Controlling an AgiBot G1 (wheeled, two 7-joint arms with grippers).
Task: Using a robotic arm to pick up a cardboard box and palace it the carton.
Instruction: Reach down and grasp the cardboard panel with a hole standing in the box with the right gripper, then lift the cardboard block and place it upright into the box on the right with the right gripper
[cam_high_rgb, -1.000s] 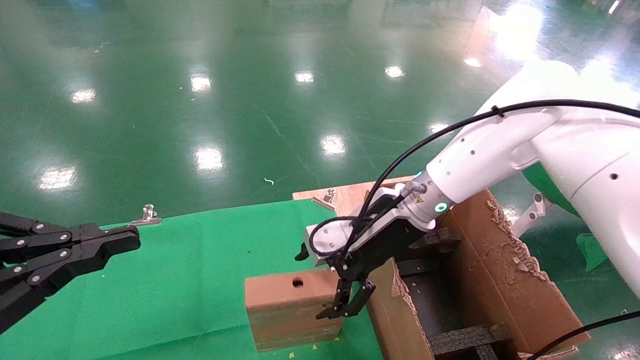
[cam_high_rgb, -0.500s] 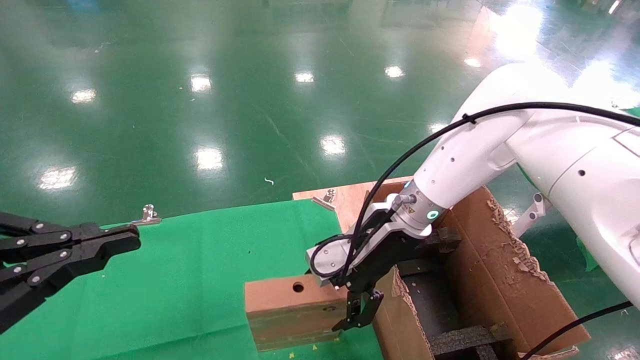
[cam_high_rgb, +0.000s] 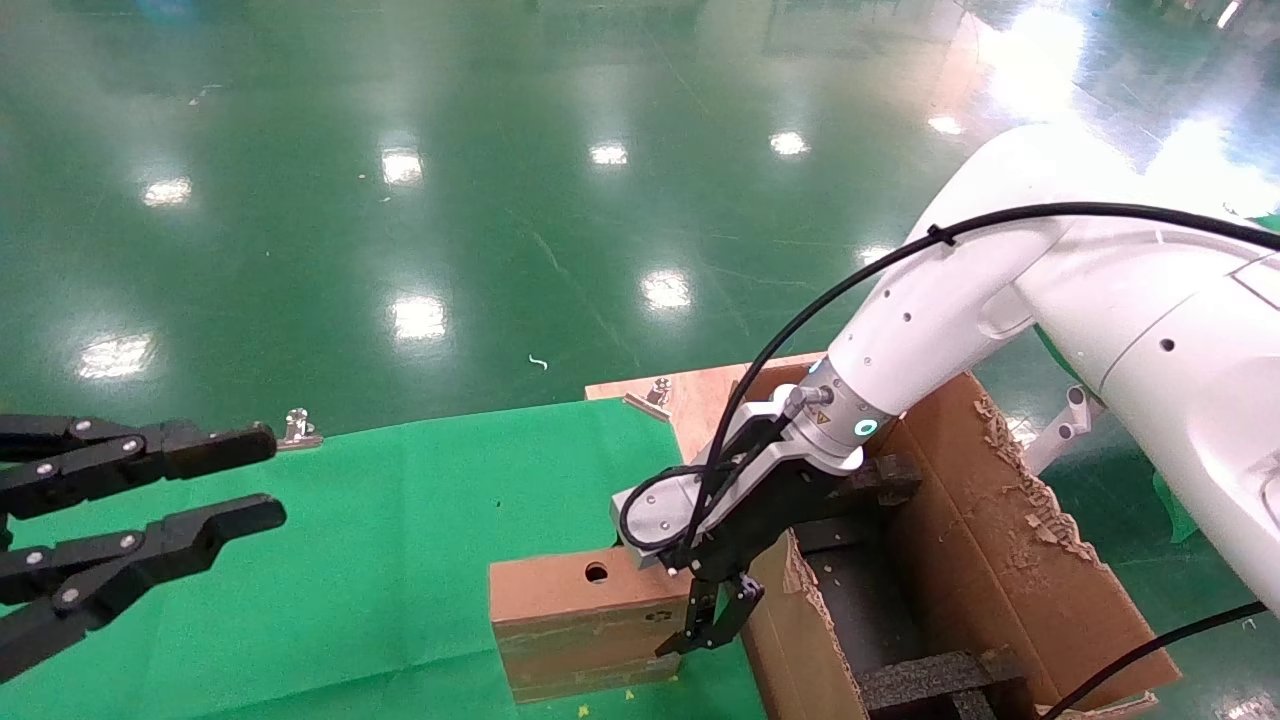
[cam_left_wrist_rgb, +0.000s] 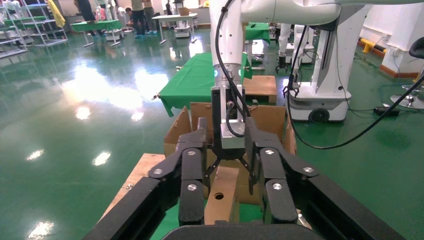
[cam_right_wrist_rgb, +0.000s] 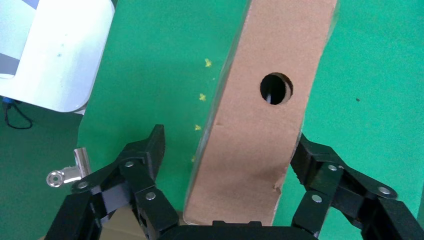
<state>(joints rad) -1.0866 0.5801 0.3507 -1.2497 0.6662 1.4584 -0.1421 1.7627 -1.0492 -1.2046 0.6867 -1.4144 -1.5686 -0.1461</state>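
The robot's right gripper should grab the cardboard box by its two broad sides next, because the box is long but narrow across its top (cam_high_rgb: 573, 584).
The cardboard box (cam_high_rgb: 580, 620), brown with a round hole in its top narrow face, stands on edge on the green cloth (cam_high_rgb: 400, 520). My right gripper (cam_high_rgb: 695, 640) is open and straddles the box's right end, next to the carton (cam_high_rgb: 1000, 560). In the right wrist view the box (cam_right_wrist_rgb: 260, 125) lies between the fingers (cam_right_wrist_rgb: 150, 150); one finger is close against its side, the other stands apart. My left gripper (cam_high_rgb: 265, 476) hovers open at the far left with nothing in it. The left wrist view shows the box (cam_left_wrist_rgb: 222, 195) and carton (cam_left_wrist_rgb: 270, 120) beyond the left gripper (cam_left_wrist_rgb: 225, 125).
Black foam inserts (cam_high_rgb: 930, 675) fill the carton, whose torn wall rises right beside the box. A wooden board (cam_high_rgb: 700, 395) lies behind it. Metal clips (cam_high_rgb: 297, 428) (cam_high_rgb: 657, 390) hold the cloth's far edge. Beyond is glossy green floor.
My left gripper has opened from shut. The right gripper moved right and down over the box's right end, then held nearly still.
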